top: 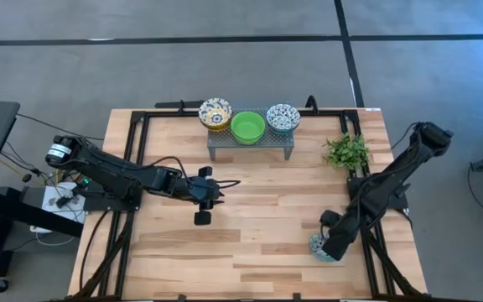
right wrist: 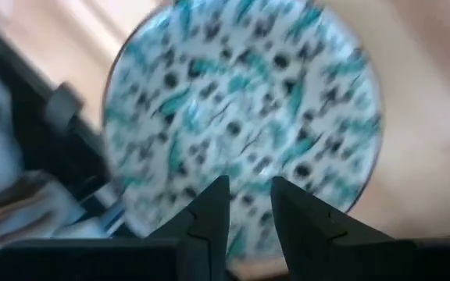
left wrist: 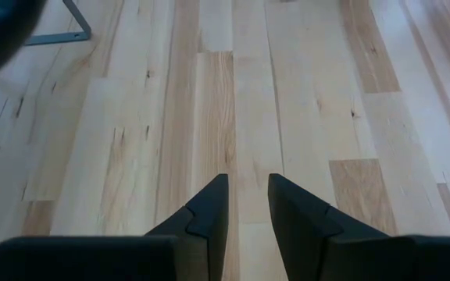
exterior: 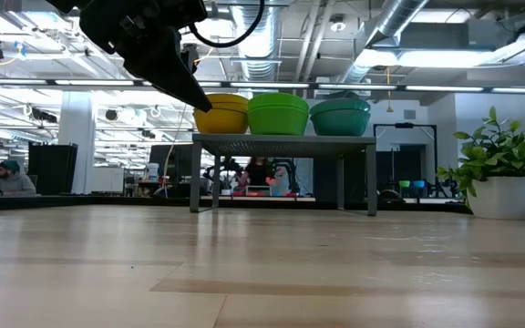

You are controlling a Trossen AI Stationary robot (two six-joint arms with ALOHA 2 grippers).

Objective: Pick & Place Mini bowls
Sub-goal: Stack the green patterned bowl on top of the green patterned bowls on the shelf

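My right gripper still has to grab the blue-green patterned bowl by its rim [right wrist: 350, 199] next, so that it can put the bowl on the rack.
Three stacks of mini bowls stand in a row on the grey perforated rack [top: 225, 144] at the far middle: a yellow-toned patterned one [top: 215, 113], a plain green one [top: 247, 127] and a white one with blue pattern [top: 283, 117]. Another white bowl with blue-green pattern [top: 316, 246] rests on the table near its near right corner. It fills the right wrist view [right wrist: 244, 101], blurred. My right gripper [right wrist: 250, 187] points down over its inside, fingers close together. My left gripper [left wrist: 248, 187] is part open and empty above bare table left of centre [top: 208, 195]. My right gripper points down from above over the inside of the patterned bowl [right wrist: 248, 168], which sits on the table. I cannot tell whether the fingertips touch it.
A small green plant in a white pot [top: 346, 151] stands at the far right, between the rack and my right arm. The black table frame [right wrist: 61, 148] runs close beside the bowl. Open wood lies across the table's middle and near side [top: 258, 226].
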